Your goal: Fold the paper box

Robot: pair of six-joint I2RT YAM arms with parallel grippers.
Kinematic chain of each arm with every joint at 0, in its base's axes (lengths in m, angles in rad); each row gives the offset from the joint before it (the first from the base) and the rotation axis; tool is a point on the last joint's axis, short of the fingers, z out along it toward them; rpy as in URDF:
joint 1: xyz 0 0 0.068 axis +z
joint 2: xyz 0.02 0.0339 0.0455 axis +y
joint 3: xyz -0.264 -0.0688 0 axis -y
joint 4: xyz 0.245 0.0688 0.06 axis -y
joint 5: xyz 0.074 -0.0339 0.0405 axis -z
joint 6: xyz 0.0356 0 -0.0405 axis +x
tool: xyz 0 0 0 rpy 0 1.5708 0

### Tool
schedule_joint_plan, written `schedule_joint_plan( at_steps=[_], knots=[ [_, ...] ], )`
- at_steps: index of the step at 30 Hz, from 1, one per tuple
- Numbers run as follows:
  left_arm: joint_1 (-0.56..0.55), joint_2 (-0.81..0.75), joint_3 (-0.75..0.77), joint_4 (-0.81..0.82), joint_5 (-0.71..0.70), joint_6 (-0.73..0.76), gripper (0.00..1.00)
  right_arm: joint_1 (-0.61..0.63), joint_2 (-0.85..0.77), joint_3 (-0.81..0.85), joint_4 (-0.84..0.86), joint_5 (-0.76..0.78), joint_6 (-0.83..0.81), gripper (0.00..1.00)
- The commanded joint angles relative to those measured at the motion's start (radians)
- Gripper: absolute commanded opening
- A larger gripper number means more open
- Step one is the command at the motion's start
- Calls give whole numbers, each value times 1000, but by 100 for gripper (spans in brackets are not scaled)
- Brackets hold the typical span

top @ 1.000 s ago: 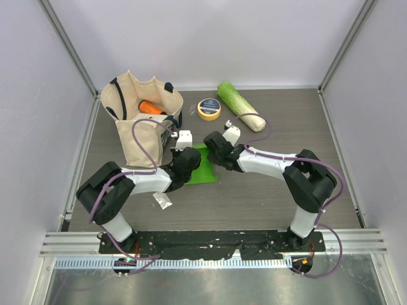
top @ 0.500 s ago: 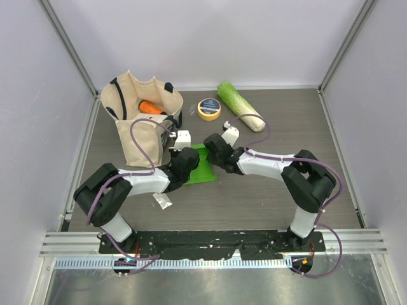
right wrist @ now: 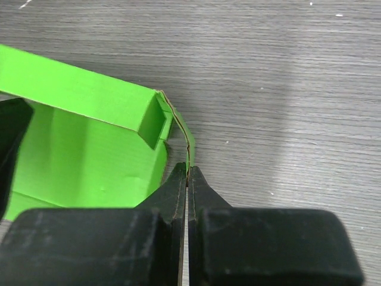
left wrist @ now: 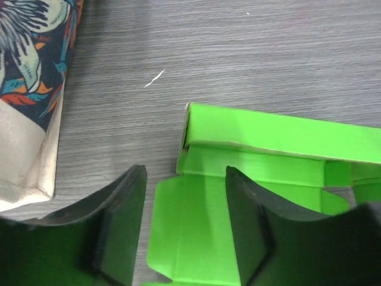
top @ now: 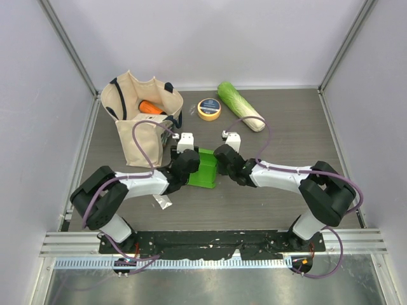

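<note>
The paper box's upright end flap has to stay free to fold, so my left gripper should next press down on the paper box's flat end flap at its crease (left wrist: 179, 205) with shut fingers.
The paper box (top: 205, 169) is bright green card lying on the table between both arms, with its far wall folded up. In the left wrist view the box (left wrist: 262, 155) shows a raised wall and a flat end flap. My left gripper (left wrist: 186, 174) is open, its fingers (left wrist: 122, 220) standing either side of that flap without pressing it. From above, the left gripper (top: 189, 164) is at the box's left end. My right gripper (right wrist: 187, 171) is shut on the thin upright edge of the box's (right wrist: 83, 149) right end flap. In the top view the right gripper (top: 222, 162) is at the box's right end.
A cream tote bag (top: 137, 121) with an orange carrot inside stands at the back left, close to the left arm; its printed side (left wrist: 27, 89) shows in the left wrist view. A yellow tape roll (top: 209, 108) and a pale-green cabbage (top: 240, 106) lie behind. A small white scrap (top: 162, 201) lies near the left arm.
My left gripper has opened and let go of the box. The right gripper has moved right and nearer with the box's edge, and the box's far wall now stands up.
</note>
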Motion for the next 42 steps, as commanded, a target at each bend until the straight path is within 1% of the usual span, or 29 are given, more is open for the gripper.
schedule_joint_plan(
  at_steps=[1, 2, 3, 4, 5, 7, 8, 9, 10, 11, 12, 13, 14, 15, 16, 17, 18, 20, 25, 29, 35, 38, 40, 42],
  knots=[
    [-4, -161, -2, -80, 25, -71, 64, -2, -49, -39, 69, 50, -32, 1],
    [-5, -191, -9, -107, 39, -85, 68, -2, -51, -39, 70, 55, -25, 1],
    [-5, -227, -16, -160, 62, -104, 69, -2, -54, -39, 69, 54, -24, 1],
    [-5, -260, -23, -180, 79, -141, 70, -2, -57, -40, 98, 53, -22, 1],
    [-7, -333, -45, -200, 96, -161, 70, -4, -59, -42, 103, 52, -22, 1],
    [-10, -395, -77, -219, 151, -186, 68, -2, -65, -45, 109, 44, -27, 1],
    [-11, -442, -101, -220, 168, -192, 58, -2, -68, -45, 116, 37, -31, 1],
    [-13, -455, -114, -210, 227, -197, 49, -4, -69, -43, 118, 34, -35, 1],
    [-13, -461, -131, -193, 263, -204, 32, -4, -69, -42, 119, 32, -36, 1],
    [-18, -449, -140, -171, 306, -207, 24, -4, -69, -40, 116, 34, -39, 1],
    [-22, -429, -148, -106, 340, -213, 17, -2, -69, -39, 115, 31, -39, 1],
    [-27, -409, -154, -78, 388, -226, 7, -2, -69, -37, 115, 30, -41, 1],
    [-36, -387, -157, -2, 413, -238, 3, -4, -69, -36, 116, 29, -41, 1],
    [-45, -329, -155, 28, 429, -243, 0, -5, -69, -31, 116, 26, -41, 1],
    [-54, -302, -146, 57, 444, -247, 0, -4, -71, -28, 113, 26, -41, 1],
    [-70, -268, -141, 121, 444, -249, 0, -5, -69, -25, 107, 26, -39, 1],
    [-76, -211, -140, 148, 441, -250, 0, -8, -71, -23, 107, 21, -38, 1],
    [-83, -156, -131, 215, 424, -263, 0, -11, -71, -22, 104, 14, -29, 1],
    [-84, -12, -100, 267, 400, -299, 0, -21, -68, -16, 100, -5, -10, 1],
    [-84, 53, -97, 315, 406, -310, 0, -21, -63, -14, 99, -14, -4, 1],
    [-82, 101, -94, 346, 413, -312, 0, -24, -49, 0, 96, -26, 4, 1],
    [-84, 119, -92, 346, 417, -321, 0, -22, -45, 14, 87, -43, 28, 1],
    [-84, 134, -89, 327, 415, -332, 0, -22, -39, 35, 81, -48, 76, 1],
    [-85, 139, -97, 339, 420, -341, 0, -22, -26, 61, 32, -58, 100, 1]
  ],
)
